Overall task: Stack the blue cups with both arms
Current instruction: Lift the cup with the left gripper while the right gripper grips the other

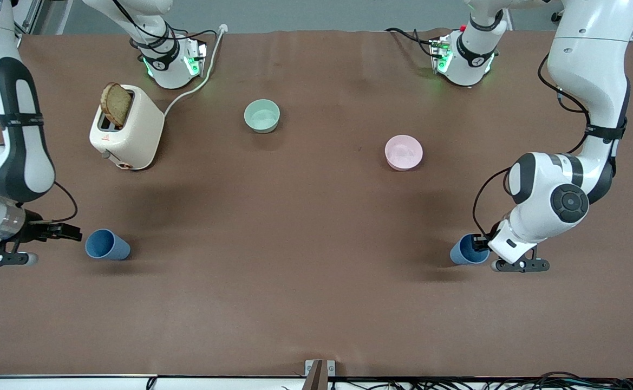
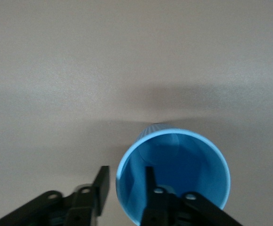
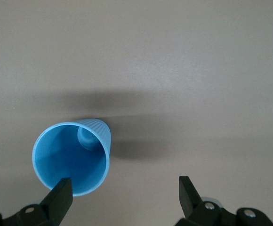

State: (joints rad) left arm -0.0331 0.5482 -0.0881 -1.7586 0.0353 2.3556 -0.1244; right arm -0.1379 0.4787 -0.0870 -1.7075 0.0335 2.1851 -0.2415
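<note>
My right gripper grabs the blue cup at the right arm's end by its open rim next, to stack it with the other blue cup.
Two blue cups stand upright on the brown table, both toward the front camera's edge. One blue cup [image 1: 108, 245] is at the right arm's end, and my right gripper [image 1: 70, 233] is higher than its rim, open and empty. In the right wrist view this cup [image 3: 73, 157] lies just ahead of one finger [image 3: 61, 195], off the middle of the open right gripper [image 3: 124, 181]. The other blue cup [image 1: 465, 252] is at the left arm's end. My left gripper [image 1: 478, 244] straddles its rim. In the left wrist view one finger [image 2: 150, 181] is inside the cup [image 2: 183, 165] and one outside, with the left gripper [image 2: 126, 172] not closed on the wall.
A cream toaster [image 1: 132, 132] with a slice of bread [image 1: 116, 104] stands toward the right arm's base, its cord running to the table's edge. A pale green bowl [image 1: 262, 115] and a pink bowl [image 1: 403, 152] sit farther from the front camera than the cups.
</note>
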